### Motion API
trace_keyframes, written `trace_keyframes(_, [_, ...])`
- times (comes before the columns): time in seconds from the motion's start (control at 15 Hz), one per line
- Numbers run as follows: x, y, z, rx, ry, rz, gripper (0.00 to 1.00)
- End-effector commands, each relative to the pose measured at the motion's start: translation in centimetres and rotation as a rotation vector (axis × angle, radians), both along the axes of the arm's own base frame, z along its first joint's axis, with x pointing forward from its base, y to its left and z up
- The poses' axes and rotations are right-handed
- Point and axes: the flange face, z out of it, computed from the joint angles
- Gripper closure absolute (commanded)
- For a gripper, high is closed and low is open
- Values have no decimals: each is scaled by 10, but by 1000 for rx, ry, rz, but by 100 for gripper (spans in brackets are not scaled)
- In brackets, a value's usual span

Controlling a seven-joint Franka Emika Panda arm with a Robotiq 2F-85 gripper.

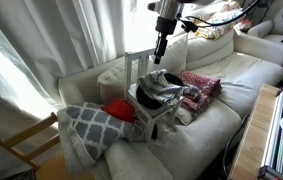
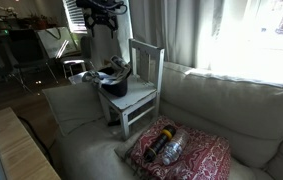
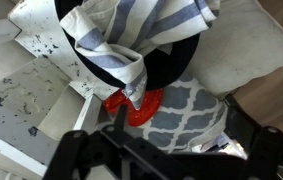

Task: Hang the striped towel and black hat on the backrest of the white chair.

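I need to grab the striped towel next by its loose end over the black hat's rim, so the rest dangles to hang over the backrest.
The white chair (image 1: 133, 68) (image 2: 146, 62) stands on the sofa. The striped towel (image 1: 159, 84) (image 2: 111, 74) lies bunched on the chair seat on top of the black hat (image 1: 153, 98) (image 2: 117, 88). In the wrist view the striped towel (image 3: 146, 28) lies in the black hat (image 3: 176, 62), on the chair's paint-flecked seat (image 3: 26, 95). My gripper (image 1: 160, 50) (image 2: 105, 30) hangs above the towel, apart from it. In the wrist view the gripper (image 3: 166, 142) is open and empty.
A grey-white lattice pillow (image 1: 86, 125) (image 3: 186, 112) and a red object (image 1: 119, 110) (image 3: 141, 102) lie beside the chair. A red-pink patterned cloth (image 1: 201, 84) (image 2: 196, 155) lies on the sofa with a bottle (image 2: 169, 148) on it. A tan wooden chair (image 1: 26, 140) stands by the sofa.
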Motion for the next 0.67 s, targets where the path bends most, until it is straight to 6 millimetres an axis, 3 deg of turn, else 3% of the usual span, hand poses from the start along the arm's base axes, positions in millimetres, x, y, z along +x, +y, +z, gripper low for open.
trace_keyframes(0.0, [14,-7,-36,13,11,61,0])
trace_keyframes(0.6, [24,-13,-97,18,5,9,0])
